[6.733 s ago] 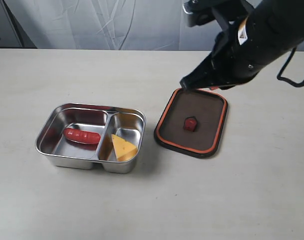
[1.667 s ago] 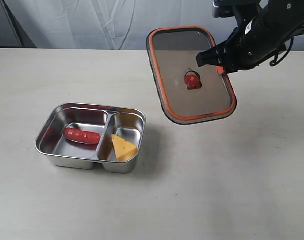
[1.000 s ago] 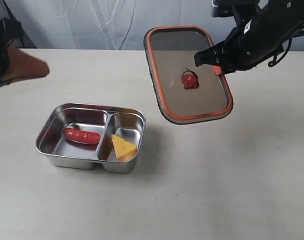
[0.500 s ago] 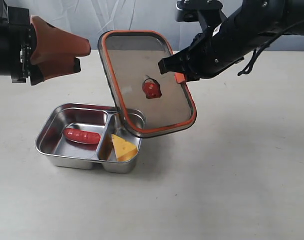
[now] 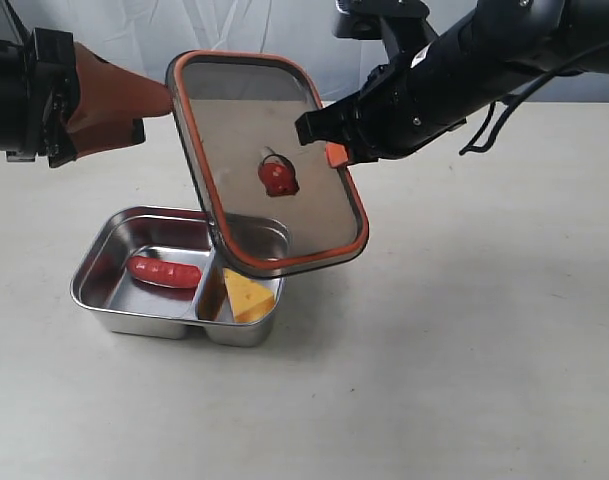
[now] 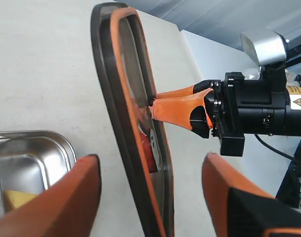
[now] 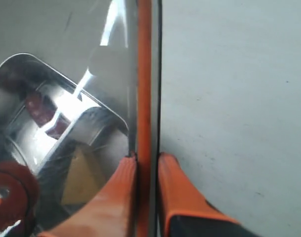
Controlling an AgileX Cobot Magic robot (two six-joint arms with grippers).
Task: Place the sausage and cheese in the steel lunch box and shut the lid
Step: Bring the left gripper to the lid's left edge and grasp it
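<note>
Next, the left gripper grabs the lid by its orange rim. Then I close the steel lunch box.
The steel lunch box sits on the table, the dark-red sausage in its left compartment and the yellow cheese in its right one. My right gripper is shut on the rim of the lid, which hangs tilted above the box, red knob facing the camera. In the right wrist view my right gripper pinches the orange rim; sausage and cheese show through the lid. My left gripper is open at the lid's far-left corner. In the left wrist view the lid stands edge-on between its spread fingers.
The table is pale beige with a grey-white backdrop behind it. The right arm reaches in from the upper right, the left arm from the upper left. Bare tabletop lies right of and in front of the box.
The lid was lifted off the table and carried left by the right gripper until it hangs over the box. The left gripper came in from the left up to the lid's corner.
</note>
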